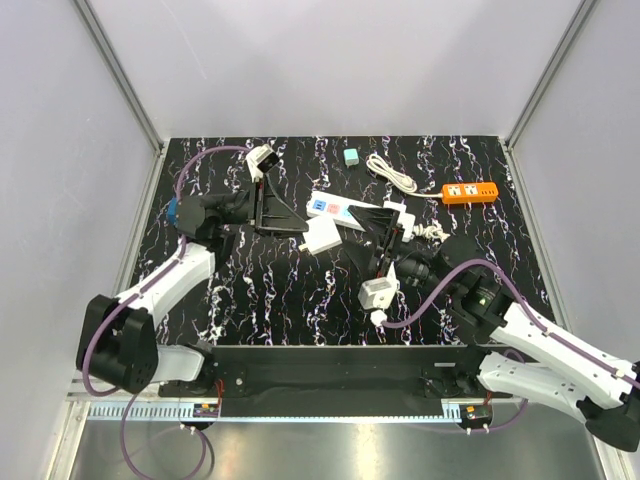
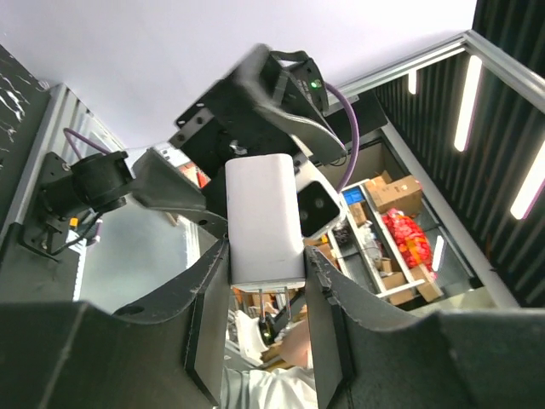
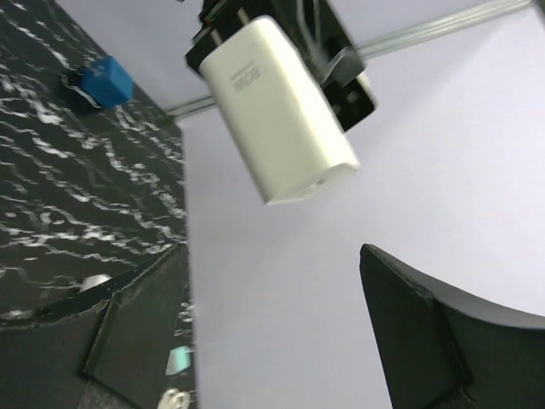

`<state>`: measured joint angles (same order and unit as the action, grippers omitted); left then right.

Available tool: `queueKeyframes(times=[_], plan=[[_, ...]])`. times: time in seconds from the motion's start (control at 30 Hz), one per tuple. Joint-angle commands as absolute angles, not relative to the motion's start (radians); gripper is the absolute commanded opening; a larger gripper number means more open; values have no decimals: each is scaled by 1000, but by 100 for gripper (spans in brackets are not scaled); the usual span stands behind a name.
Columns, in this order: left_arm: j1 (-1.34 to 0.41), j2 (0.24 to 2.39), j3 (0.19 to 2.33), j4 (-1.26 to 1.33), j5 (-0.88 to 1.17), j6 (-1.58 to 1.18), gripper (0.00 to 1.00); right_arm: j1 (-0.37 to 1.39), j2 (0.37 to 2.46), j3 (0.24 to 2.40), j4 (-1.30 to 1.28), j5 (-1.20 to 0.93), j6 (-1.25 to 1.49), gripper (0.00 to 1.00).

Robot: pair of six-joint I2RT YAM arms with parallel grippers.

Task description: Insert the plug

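Observation:
The white plug has metal prongs that need to stay free to go in, so my right gripper should reach the plug and grab the end of its body opposite the prongs.
My left gripper [image 1: 303, 230] is shut on a white plug block [image 1: 320, 236], just in front of the white power strip [image 1: 336, 208]. In the left wrist view the plug [image 2: 264, 217] sits squeezed between both fingers [image 2: 200, 324], its two metal prongs [image 2: 274, 300] pointing back toward the camera. My right gripper [image 1: 362, 236] stands open just right of the plug. From the right wrist the plug [image 3: 285, 111] hangs beyond the spread fingers [image 3: 140, 319], clear of both.
An orange power strip [image 1: 470, 192] lies at the back right with a coiled white cable [image 1: 392, 172] beside it. A small teal block [image 1: 351, 157] sits at the back. A bundled white cable lies near the right gripper [image 1: 428, 231]. A blue object [image 3: 106, 81] is at the left.

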<state>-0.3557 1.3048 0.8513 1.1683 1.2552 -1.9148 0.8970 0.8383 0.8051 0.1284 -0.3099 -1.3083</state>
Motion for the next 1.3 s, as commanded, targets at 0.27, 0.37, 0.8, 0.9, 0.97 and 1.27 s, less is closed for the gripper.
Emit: queueKeyframes(times=[0.27, 0.37, 0.8, 0.9, 0.97, 1.27], plan=[[-385, 1365, 882, 1440, 1246, -2186, 0, 985, 879, 876, 163, -261, -1557, 83], [-402, 1382, 891, 1442, 1252, -2189, 0, 1014, 908, 894, 137, -253, -1589, 79], [-379, 1427, 1029, 1410, 1238, -2128, 83, 1034, 951, 911, 157, -146, -1421, 0], [-324, 1398, 1116, 1145, 1232, -1888, 90, 1034, 936, 933, 127, -123, -1215, 0], [-276, 1337, 1153, 886, 1206, -1541, 92, 1034, 927, 943, 95, -114, -1067, 0], [-285, 1189, 1244, -63, 1044, -660, 93, 1034, 966, 1054, -169, 55, -485, 0]])
